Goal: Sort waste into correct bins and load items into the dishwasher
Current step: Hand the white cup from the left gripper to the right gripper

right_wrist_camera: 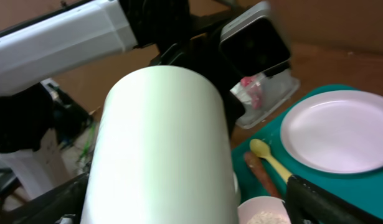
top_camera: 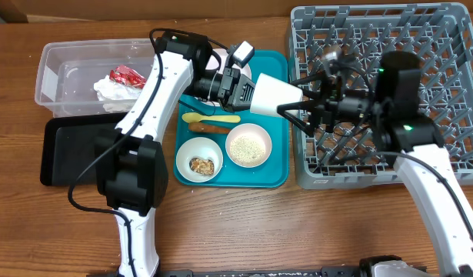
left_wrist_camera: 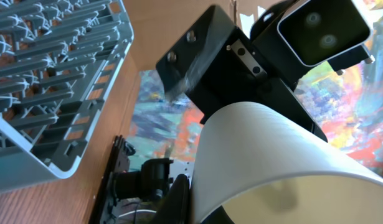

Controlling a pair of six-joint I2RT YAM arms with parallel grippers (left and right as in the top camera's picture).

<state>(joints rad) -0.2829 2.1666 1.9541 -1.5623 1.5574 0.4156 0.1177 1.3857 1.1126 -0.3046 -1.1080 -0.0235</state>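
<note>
My right gripper's fingers reach past the cup's near end (top_camera: 291,99) (right_wrist_camera: 160,190), with the cup's sides in their gap. It is now time to close. Closing now would catch the cup.
My left gripper (top_camera: 240,88) is shut on the small white cup (top_camera: 273,95) and holds it sideways above the teal tray (top_camera: 278,175). My right gripper (top_camera: 301,106) is open, with its fingers either side of the cup's far end and a gap on one side. The cup fills the left wrist view (left_wrist_camera: 272,155) and the right wrist view (right_wrist_camera: 166,143). On the tray lie the yellow spoon (top_camera: 201,118), the orange stick (top_camera: 213,128), a bowl of rice (top_camera: 248,145) and a bowl with a brown lump (top_camera: 199,160). The plate (right_wrist_camera: 340,130) is mostly hidden from overhead.
The grey dish rack (top_camera: 451,46) stands at the right, under my right arm. The clear tub (top_camera: 51,77) at the back left holds the red wrapper (top_camera: 128,75) and the white napkin (top_camera: 113,91). The black tray (top_camera: 67,150) lies in front of it.
</note>
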